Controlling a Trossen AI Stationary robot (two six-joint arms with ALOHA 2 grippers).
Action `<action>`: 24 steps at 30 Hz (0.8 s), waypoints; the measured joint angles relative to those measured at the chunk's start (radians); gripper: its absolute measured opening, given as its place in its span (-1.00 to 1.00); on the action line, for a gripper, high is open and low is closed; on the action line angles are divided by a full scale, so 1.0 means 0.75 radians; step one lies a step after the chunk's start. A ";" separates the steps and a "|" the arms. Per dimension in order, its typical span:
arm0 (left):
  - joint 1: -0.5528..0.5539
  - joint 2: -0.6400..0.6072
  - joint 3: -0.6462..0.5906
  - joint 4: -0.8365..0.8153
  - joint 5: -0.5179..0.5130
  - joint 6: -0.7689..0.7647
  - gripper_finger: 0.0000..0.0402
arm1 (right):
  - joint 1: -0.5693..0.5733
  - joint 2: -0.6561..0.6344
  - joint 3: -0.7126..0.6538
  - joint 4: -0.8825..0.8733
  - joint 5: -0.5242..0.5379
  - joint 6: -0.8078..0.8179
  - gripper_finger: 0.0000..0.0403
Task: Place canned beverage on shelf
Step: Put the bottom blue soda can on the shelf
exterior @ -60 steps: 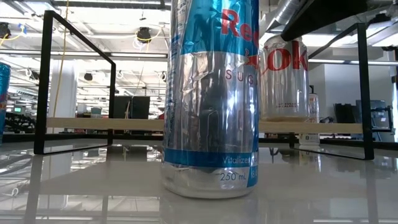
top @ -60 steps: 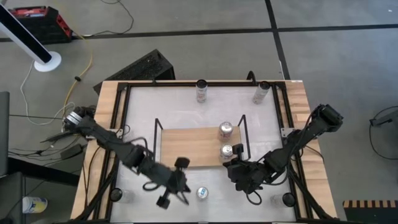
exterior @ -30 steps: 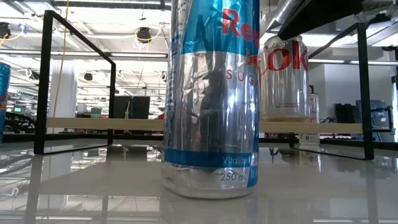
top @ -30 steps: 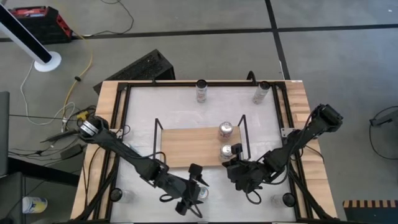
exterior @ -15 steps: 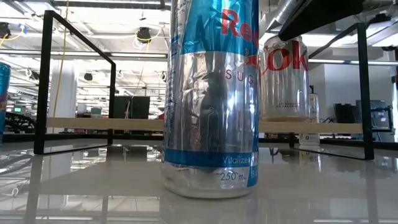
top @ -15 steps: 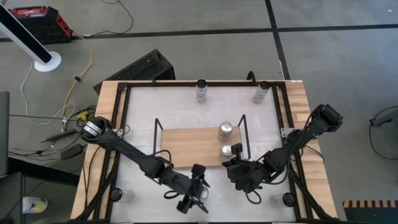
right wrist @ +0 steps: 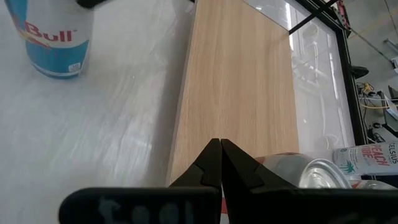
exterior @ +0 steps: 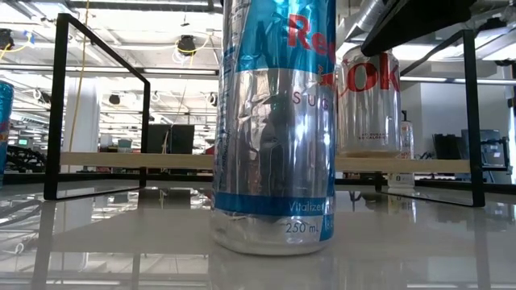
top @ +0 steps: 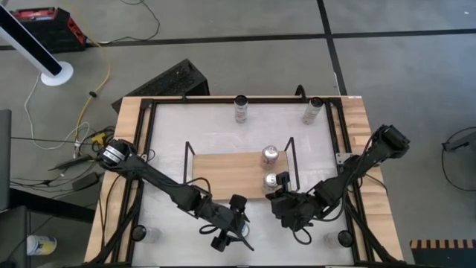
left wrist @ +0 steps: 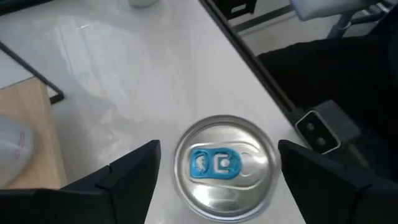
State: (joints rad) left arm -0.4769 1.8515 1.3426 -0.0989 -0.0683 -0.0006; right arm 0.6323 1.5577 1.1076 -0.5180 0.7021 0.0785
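Note:
My fingers are beside the can's silver rim (left wrist: pixel 226 122) and would hold the can, so my left gripper needs to close now.
A blue and silver can (left wrist: pixel 225 168) stands upright on the white table near its front edge, and fills the middle of the low view (exterior: pixel 274 129). My left gripper (top: pixel 229 223) is above it, pointing down. It is open, with one finger (left wrist: pixel 134 180) on each side of the can's top and nothing held. The shelf (top: pixel 227 175) is a light wooden board with black wire ends, and two cans (top: pixel 270 155) (top: pixel 271 181) stand at its right end. My right gripper (right wrist: pixel 221 168) is shut and holds nothing. It hovers by the shelf's near right corner (top: pixel 281 199).
Two more cans (top: pixel 241 109) (top: pixel 312 110) stand near the table's far edge. The shelf's black wire frame (exterior: pixel 56 105) rises at both ends of the board. The left part of the board (right wrist: pixel 242 81) is bare. A black frame runs round the table's rim (top: pixel 149 112).
My left gripper has moved a little toward the table's right edge and now stands over the blue and silver can, its fingers as wide apart as before. My right arm has kept still.

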 joint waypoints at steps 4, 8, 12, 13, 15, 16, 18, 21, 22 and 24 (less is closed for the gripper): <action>0.001 0.000 0.000 -0.004 0.009 0.011 0.53 | 0.000 0.001 0.000 0.002 0.001 -0.001 -0.88; 0.002 0.000 0.000 -0.017 0.007 0.020 0.49 | 0.000 0.001 0.000 0.003 0.001 -0.001 -0.88; 0.001 0.000 0.000 -0.030 0.006 0.021 0.28 | 0.000 0.001 0.000 0.002 0.001 -0.001 -0.88; 0.001 0.000 0.000 -0.030 0.004 0.021 0.21 | 0.000 0.001 0.000 0.002 0.001 -0.001 -0.88; 0.003 0.000 0.000 -0.029 0.006 0.021 0.11 | 0.000 0.001 0.000 0.001 0.001 -0.001 -0.88; 0.004 0.000 0.000 -0.028 0.005 0.020 0.11 | 0.000 0.001 0.000 0.002 0.001 -0.001 -0.88; 0.005 0.000 0.014 -0.042 0.005 0.021 0.11 | 0.000 0.001 0.000 0.002 0.001 -0.001 -0.88; 0.005 0.001 0.091 -0.137 0.013 0.046 0.11 | 0.000 0.001 0.000 0.002 0.001 -0.001 -0.88; 0.005 0.001 0.136 -0.190 0.012 0.071 0.11 | 0.000 0.001 0.000 0.002 0.001 -0.001 -0.88; 0.005 0.000 0.236 -0.317 -0.005 0.130 0.11 | 0.000 0.001 0.000 0.002 0.001 -0.001 -0.88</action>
State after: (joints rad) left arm -0.4728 1.8515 1.5199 -0.3364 -0.0723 0.0973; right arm 0.6323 1.5581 1.1076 -0.5167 0.7025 0.0780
